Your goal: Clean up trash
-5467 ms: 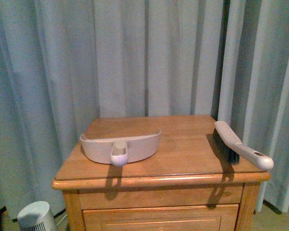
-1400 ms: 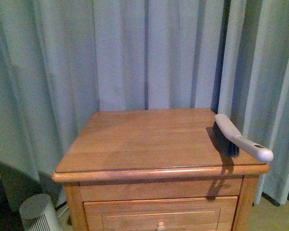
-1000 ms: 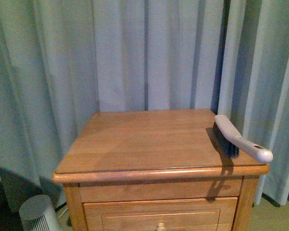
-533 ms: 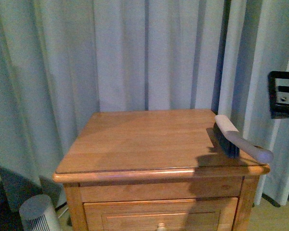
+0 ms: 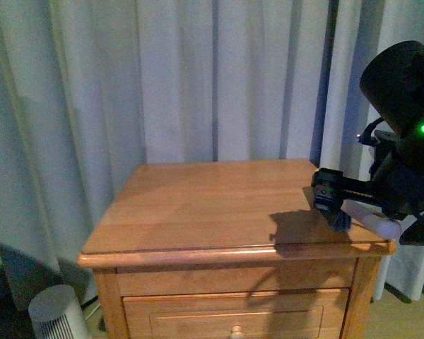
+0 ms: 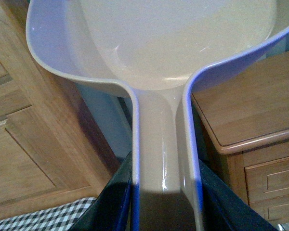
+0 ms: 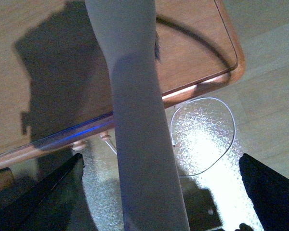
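Observation:
My right gripper grabs the brush by its glossy cream handle (image 5: 371, 219) next, leaving its dark bristles free to sweep up trash.
The trash is out of view in every picture. My left gripper (image 6: 166, 202) is shut on the handle of a beige dustpan (image 6: 173, 43), whose scoop is held up off the floor beside the nightstand (image 6: 245, 106). The left arm is not in the front view. My right gripper (image 5: 336, 198) hangs open at the nightstand's (image 5: 219, 205) right edge, over a hand brush (image 5: 378, 224). In the right wrist view the brush's pale handle (image 7: 139, 144) runs between the widely spread dark fingers (image 7: 43, 197), with room on both sides. No touch shows.
Grey curtains (image 5: 198, 78) hang behind the nightstand. A small white fan (image 5: 53, 314) stands on the floor at its left. A thin cable (image 7: 207, 139) loops on the floor below the right corner. Wooden panelling (image 6: 19, 144) and checked fabric (image 6: 43, 219) lie near the dustpan.
The dustpan left the nightstand top several seconds ago. In the last half second my right arm came in from the right and down over the brush, casting a shadow on the wood.

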